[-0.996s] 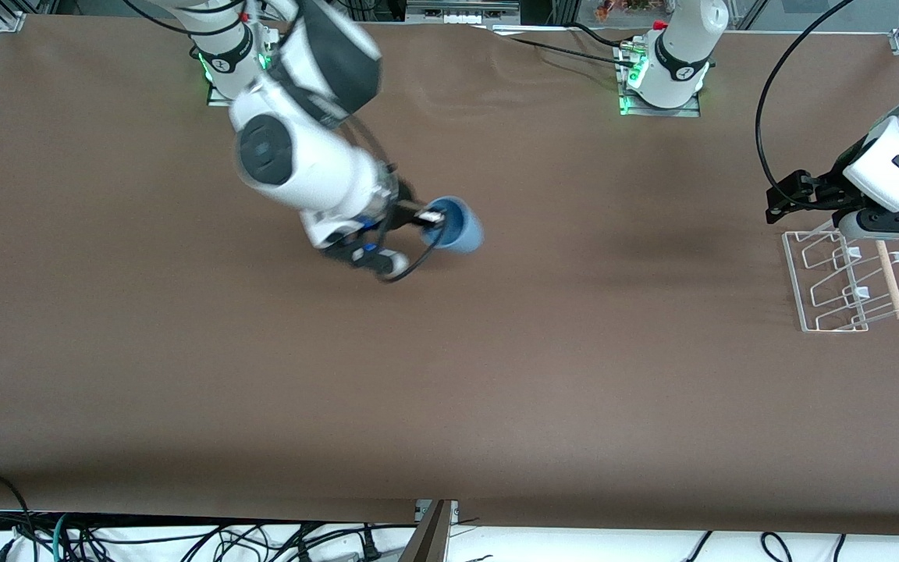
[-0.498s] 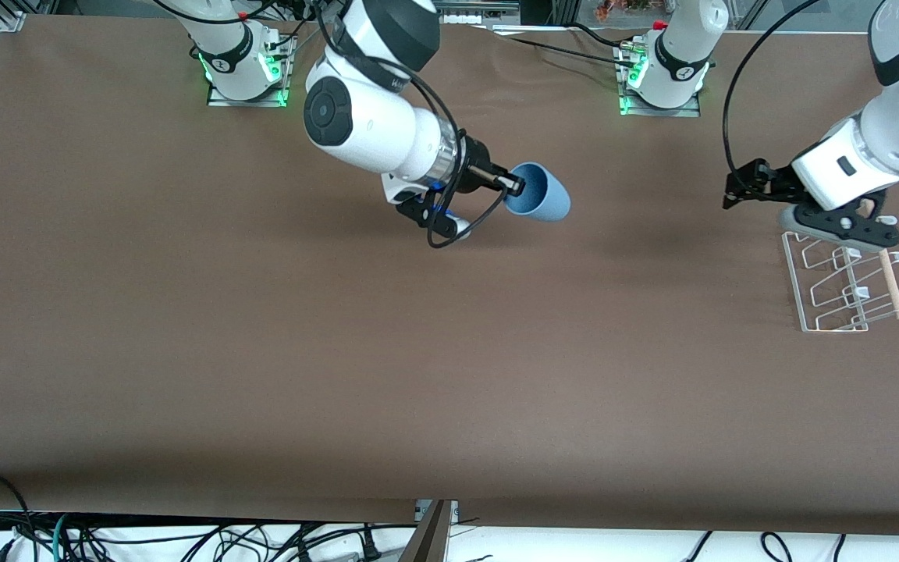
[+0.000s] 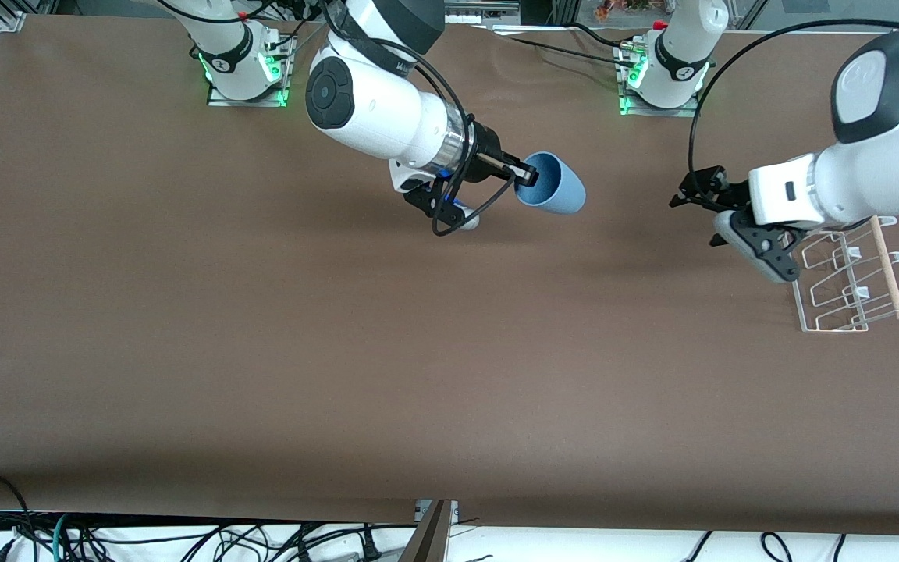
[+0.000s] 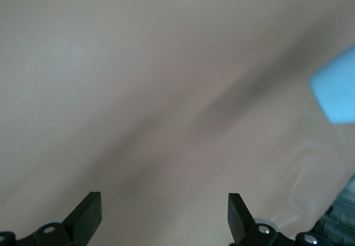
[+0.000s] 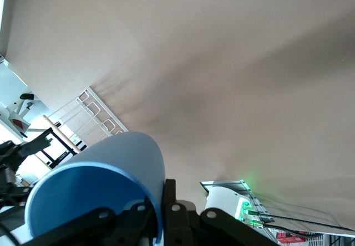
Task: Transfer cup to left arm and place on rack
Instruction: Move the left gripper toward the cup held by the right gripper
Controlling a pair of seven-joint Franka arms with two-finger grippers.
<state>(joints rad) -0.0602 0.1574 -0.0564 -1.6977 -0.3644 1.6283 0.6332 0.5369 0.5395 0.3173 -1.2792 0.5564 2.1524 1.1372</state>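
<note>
My left gripper grabs the light-blue cup by its base end (image 3: pixel 572 195) next, leaving its rim free for the rack (image 3: pixel 836 329).
My right gripper (image 3: pixel 526 175) is shut on the rim of the light-blue cup (image 3: pixel 554 184) and holds it on its side in the air over the middle of the table, with its base toward the left arm. In the right wrist view, one finger is inside the cup (image 5: pixel 97 188) and one outside, at the gripper (image 5: pixel 161 215). My left gripper (image 3: pixel 701 204) is open and empty, in the air between the cup and the rack (image 3: pixel 836 329), apart from both. In the left wrist view, the cup (image 4: pixel 335 91) shows off to one side of the open gripper (image 4: pixel 163 215).
The rack stands at the left arm's end of the table, with a wooden dowel (image 3: pixel 886 265) along one side. It also shows in the right wrist view (image 5: pixel 102 116). The two arm bases (image 3: pixel 243 58) (image 3: pixel 664 70) stand along the table's edge farthest from the front camera.
My right gripper has carried the cup toward the left arm's end of the table. My left gripper has moved from over the rack toward the cup.
</note>
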